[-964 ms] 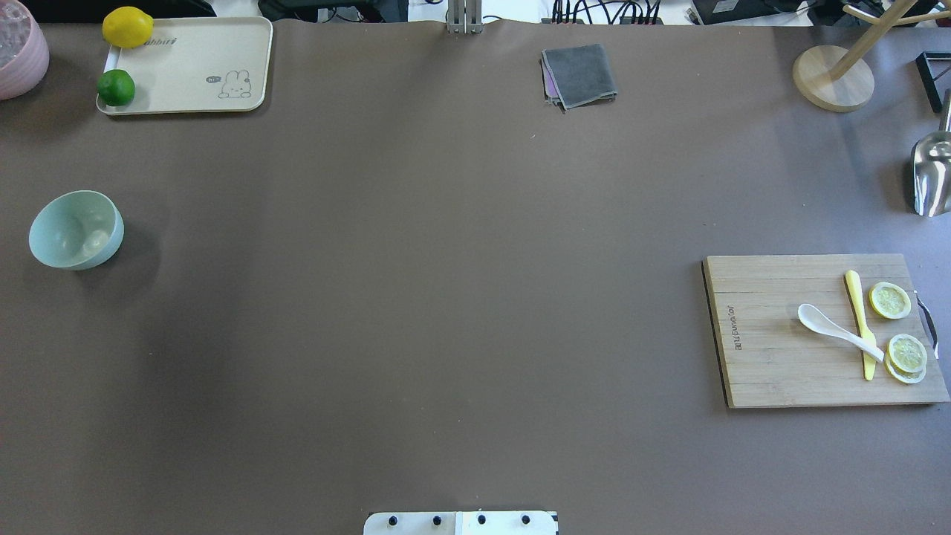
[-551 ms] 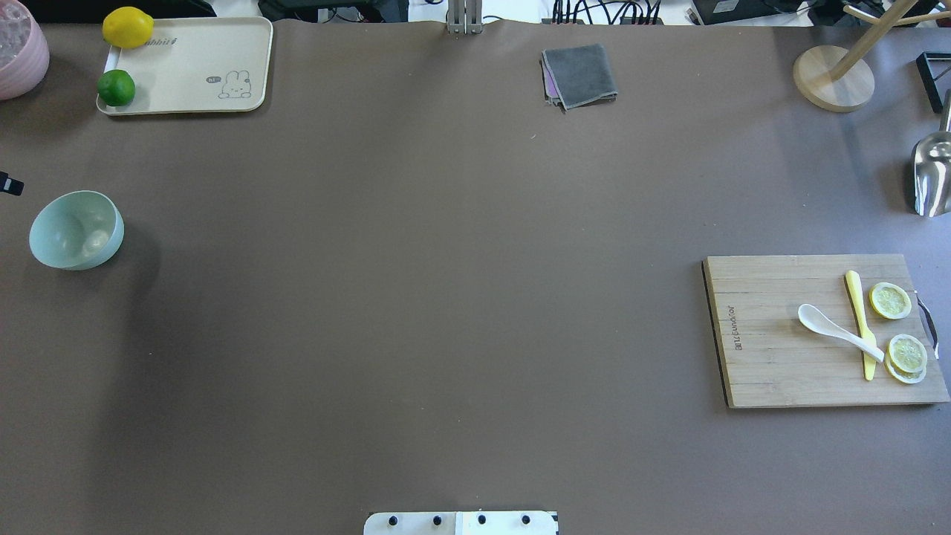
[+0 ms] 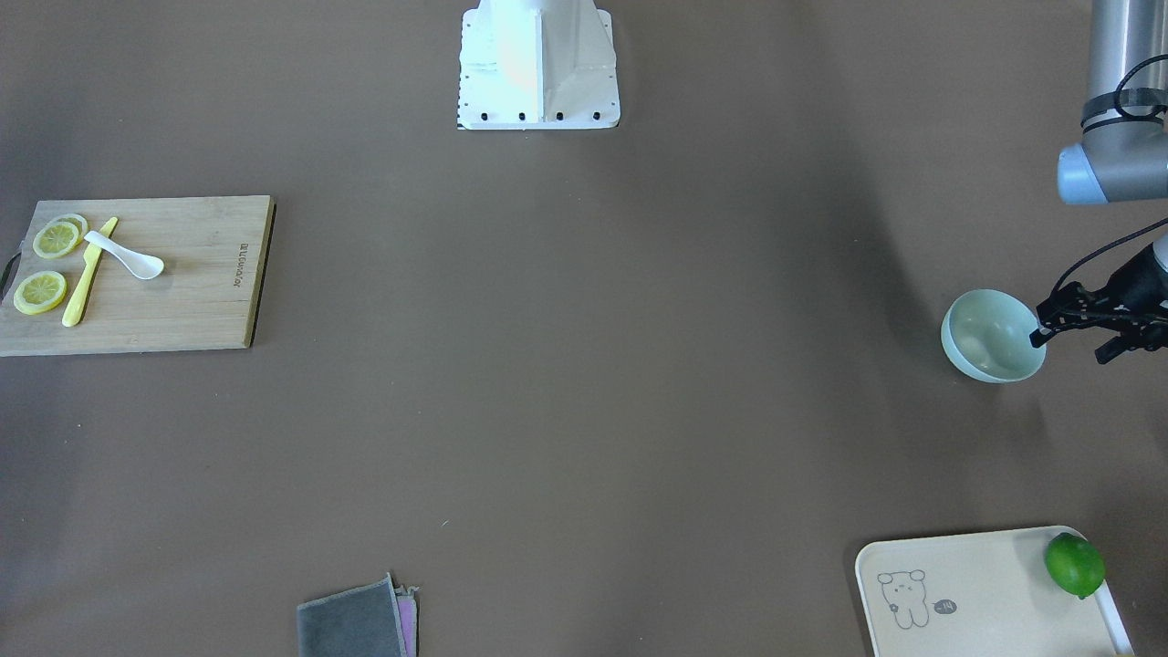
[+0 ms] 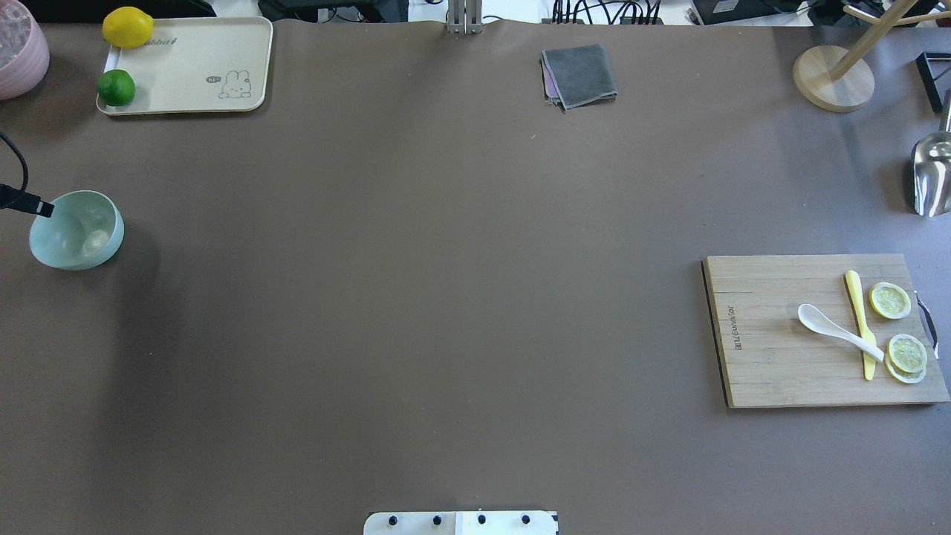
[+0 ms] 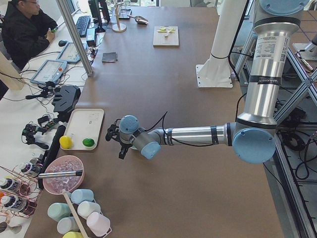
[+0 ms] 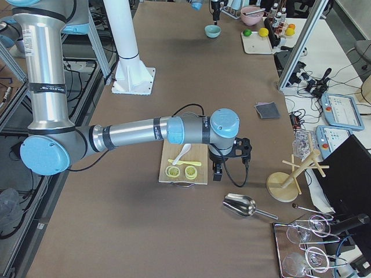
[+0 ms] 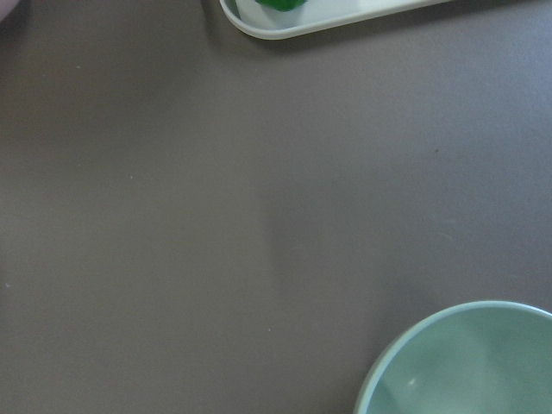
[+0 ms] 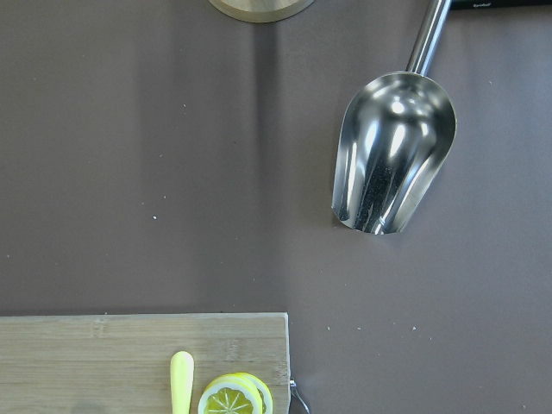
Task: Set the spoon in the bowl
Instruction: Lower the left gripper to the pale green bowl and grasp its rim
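My left gripper grabs the bowl by its thin rim (image 3: 1040, 330) next, since the bowl's round opening spreads wider than my open fingers.
The white spoon (image 4: 839, 331) lies on the wooden cutting board (image 4: 773, 371) at the right, its handle across a yellow knife (image 4: 854, 297); it also shows in the front view (image 3: 128, 257). The mint-green bowl (image 4: 76, 229) stands at the far left. My left gripper (image 3: 1069, 349) hovers at the bowl's outer rim, jaws apart and empty; one fingertip (image 4: 42, 209) shows in the overhead view. My right gripper (image 6: 231, 165) shows only in the right side view, past the board's outer edge. It is open.
Lemon slices (image 4: 890, 300) lie on the board. A metal scoop (image 8: 392, 155) and a wooden stand (image 4: 832, 78) are at the far right. A cream tray (image 4: 200, 52) holds a lime (image 4: 116, 88) and a lemon (image 4: 127, 27). A grey cloth (image 4: 579, 74) lies at the back.
My left gripper has come in from the left edge and reached the bowl's rim. The spoon, bowl and board have not moved.
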Motion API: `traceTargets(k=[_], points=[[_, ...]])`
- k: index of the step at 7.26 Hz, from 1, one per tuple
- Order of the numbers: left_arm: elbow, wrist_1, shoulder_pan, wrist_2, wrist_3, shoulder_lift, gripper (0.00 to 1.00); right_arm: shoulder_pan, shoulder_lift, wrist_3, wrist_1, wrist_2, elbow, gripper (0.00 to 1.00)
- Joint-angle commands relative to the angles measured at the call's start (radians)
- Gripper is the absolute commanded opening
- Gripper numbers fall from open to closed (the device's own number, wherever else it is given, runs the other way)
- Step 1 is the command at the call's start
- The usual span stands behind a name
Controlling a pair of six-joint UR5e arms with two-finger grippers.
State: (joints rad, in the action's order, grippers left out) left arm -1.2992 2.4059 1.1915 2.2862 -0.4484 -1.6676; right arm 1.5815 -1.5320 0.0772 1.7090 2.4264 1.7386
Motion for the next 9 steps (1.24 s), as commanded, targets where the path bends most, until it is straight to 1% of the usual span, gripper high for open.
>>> traceTargets(k=[1, 2, 3, 4, 5, 6, 7, 8, 9], points=[[0.003, 0.004, -0.044, 0.001, 0.001, 0.003, 0.98, 0.0, 0.001, 0.021, 0.0, 0.002, 0.001, 1.0], [0.003, 0.004, -0.044, 0.002, 0.001, 0.008, 0.73, 0.0, -0.002, 0.022, 0.0, 0.003, 0.005, 1.0], [0.003, 0.033, -0.046, 0.003, 0.004, 0.021, 0.12, 0.0, -0.002, 0.023, 0.0, 0.019, 0.004, 1.0], [0.011, 0.06, -0.046, 0.004, 0.002, 0.029, 0.0, 0.0, -0.002, 0.023, 0.0, 0.036, 0.004, 1.0], [0.012, 0.073, -0.046, 0.018, 0.001, 0.029, 0.0, 0.0, -0.002, 0.023, 0.0, 0.039, 0.004, 1.0], [-0.006, 0.073, -0.044, 0.083, -0.006, 0.031, 0.0, 0.0, -0.002, 0.024, 0.0, 0.039, 0.002, 1.0], [-0.024, 0.064, -0.033, 0.169, -0.027, 0.023, 0.0, 0.0, 0.004, 0.038, 0.0, 0.04, 0.004, 1.0], [-0.091, 0.056, 0.003, 0.211, -0.15, 0.017, 0.0, 0.0, 0.006, 0.044, 0.0, 0.042, 0.004, 1.0], [-0.154, 0.052, 0.008, 0.213, -0.273, -0.003, 0.0, 0.0, 0.004, 0.045, 0.001, 0.077, 0.004, 1.0]])
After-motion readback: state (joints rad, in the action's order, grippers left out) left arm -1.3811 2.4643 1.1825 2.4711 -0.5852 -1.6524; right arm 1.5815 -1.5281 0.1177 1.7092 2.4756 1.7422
